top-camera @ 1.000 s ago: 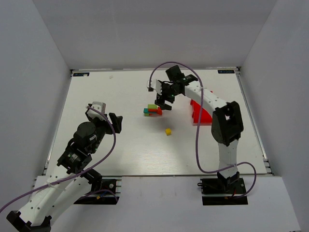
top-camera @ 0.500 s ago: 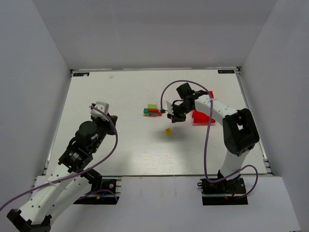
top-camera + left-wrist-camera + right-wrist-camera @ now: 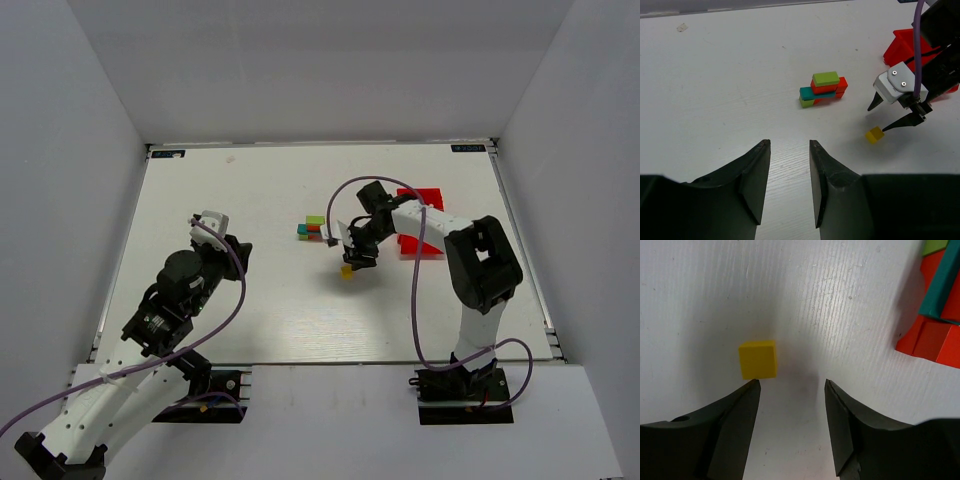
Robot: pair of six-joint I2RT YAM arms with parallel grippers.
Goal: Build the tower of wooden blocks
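The robot's right gripper should next grip the yellow cube (image 3: 347,271) by its opposite sides, so that the cube's bottom stays free to sit on the tower.
The wood block tower (image 3: 316,229) is a low stack of red, teal, orange and lime green blocks in the middle of the table; it also shows in the left wrist view (image 3: 823,89) and at the right edge of the right wrist view (image 3: 939,315). A loose yellow cube (image 3: 347,271) lies in front of it and shows in the wrist views (image 3: 757,359) (image 3: 873,134). My right gripper (image 3: 354,256) is open and empty, low over the table, with the cube just beyond its left fingertip (image 3: 749,390). My left gripper (image 3: 788,145) is open and empty, well to the left (image 3: 226,242).
A red plastic bin (image 3: 424,232) stands right of the tower, partly behind the right arm. It shows at the upper right of the left wrist view (image 3: 905,47). White walls enclose the table on three sides.
My right gripper has swung from above the tower down and toward the front, to just beside the yellow cube. The left gripper turned slightly and stayed in place.
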